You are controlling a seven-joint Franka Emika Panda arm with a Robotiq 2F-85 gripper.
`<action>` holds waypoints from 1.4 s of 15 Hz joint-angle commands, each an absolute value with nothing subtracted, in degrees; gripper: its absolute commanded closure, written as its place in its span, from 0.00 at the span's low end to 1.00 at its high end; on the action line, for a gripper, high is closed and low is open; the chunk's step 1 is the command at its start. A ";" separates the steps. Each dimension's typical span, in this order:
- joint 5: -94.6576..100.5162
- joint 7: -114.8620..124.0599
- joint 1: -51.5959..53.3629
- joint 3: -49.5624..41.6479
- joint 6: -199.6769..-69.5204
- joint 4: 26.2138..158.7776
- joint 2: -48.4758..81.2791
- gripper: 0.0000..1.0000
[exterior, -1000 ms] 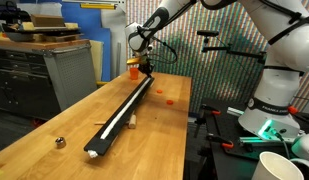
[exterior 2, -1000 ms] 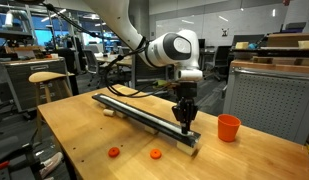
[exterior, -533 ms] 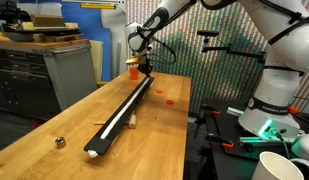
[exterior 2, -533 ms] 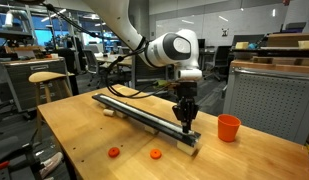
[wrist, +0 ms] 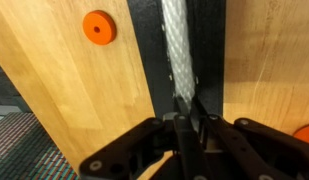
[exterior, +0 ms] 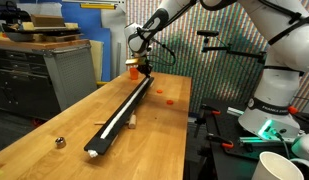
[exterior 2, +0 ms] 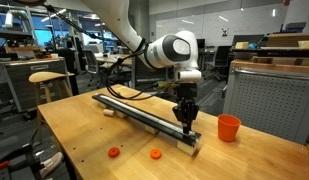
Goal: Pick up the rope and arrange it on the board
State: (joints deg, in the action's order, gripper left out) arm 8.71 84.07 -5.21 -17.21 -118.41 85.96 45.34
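The white rope's end (wrist: 182,86) at my gripper's fingers is inside the black board's edges and would rest there if I opened now, so I should open my gripper.
The long black board (exterior: 126,108) lies lengthwise on the wooden table, also seen in the other exterior view (exterior 2: 144,116) and in the wrist view (wrist: 152,60). The white rope (exterior: 122,110) lies stretched along its top; in the wrist view the rope (wrist: 176,50) runs up the board's middle. My gripper (exterior: 144,66) (exterior 2: 184,120) stands at the board's end nearest the orange cup, fingers pointing down. In the wrist view the gripper (wrist: 186,106) is shut on the rope's end, right above the board.
An orange cup (exterior 2: 228,127) (exterior: 133,69) stands near the gripper's end of the board. Small orange discs (exterior 2: 114,152) (exterior 2: 155,154) (wrist: 98,27) lie on the table beside the board. A small metal object (exterior: 60,142) sits near the other end.
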 commanded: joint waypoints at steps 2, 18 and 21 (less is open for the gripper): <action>10.18 85.86 -4.86 -18.70 -118.61 85.77 45.90 0.98; 14.69 79.94 -4.29 -17.73 -118.23 85.43 43.24 0.00; 15.70 72.12 -3.46 -16.45 -118.03 86.59 40.28 0.00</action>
State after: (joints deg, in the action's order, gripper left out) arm 13.59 78.48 -4.28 -17.44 -118.45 85.30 43.83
